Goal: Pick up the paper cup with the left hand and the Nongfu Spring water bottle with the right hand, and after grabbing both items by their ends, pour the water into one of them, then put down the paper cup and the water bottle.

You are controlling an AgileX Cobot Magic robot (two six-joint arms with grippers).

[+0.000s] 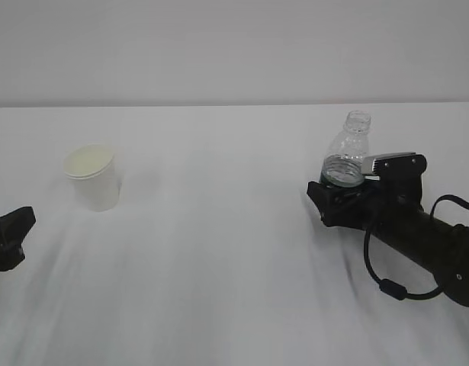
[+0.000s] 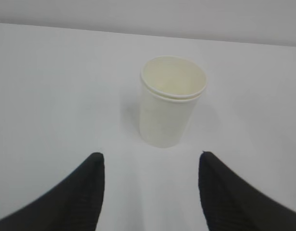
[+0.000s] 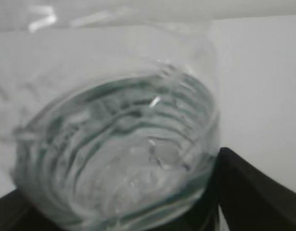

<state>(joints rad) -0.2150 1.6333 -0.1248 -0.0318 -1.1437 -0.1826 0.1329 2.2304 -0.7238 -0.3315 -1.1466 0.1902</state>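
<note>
The water bottle has its cap off and water (image 3: 138, 159) low inside, so the right gripper next needs to keep its hold on the lower body (image 3: 123, 192) and rock it only slightly to keep the water from spilling.
The white paper cup (image 1: 93, 177) stands upright on the white table, left of centre. In the left wrist view the paper cup (image 2: 171, 106) is a short way ahead of my left gripper (image 2: 150, 161), whose black fingers stand wide apart with only bare table between them. The clear, capless Nongfu Spring water bottle (image 1: 347, 149) stands at the right. My right gripper (image 1: 342, 187) is closed around its lower part. Up close the bottle (image 3: 119, 120) fills the gap, and one black finger (image 3: 249, 187) sits right against its wall. Water (image 3: 138, 159) glints low inside the ribbed body.
The white tabletop (image 1: 219, 252) runs back to a plain pale wall. My left gripper (image 1: 7, 236) shows only at the left edge of the exterior view. The right arm and its looping black cable (image 1: 387, 282) lie along the front right.
</note>
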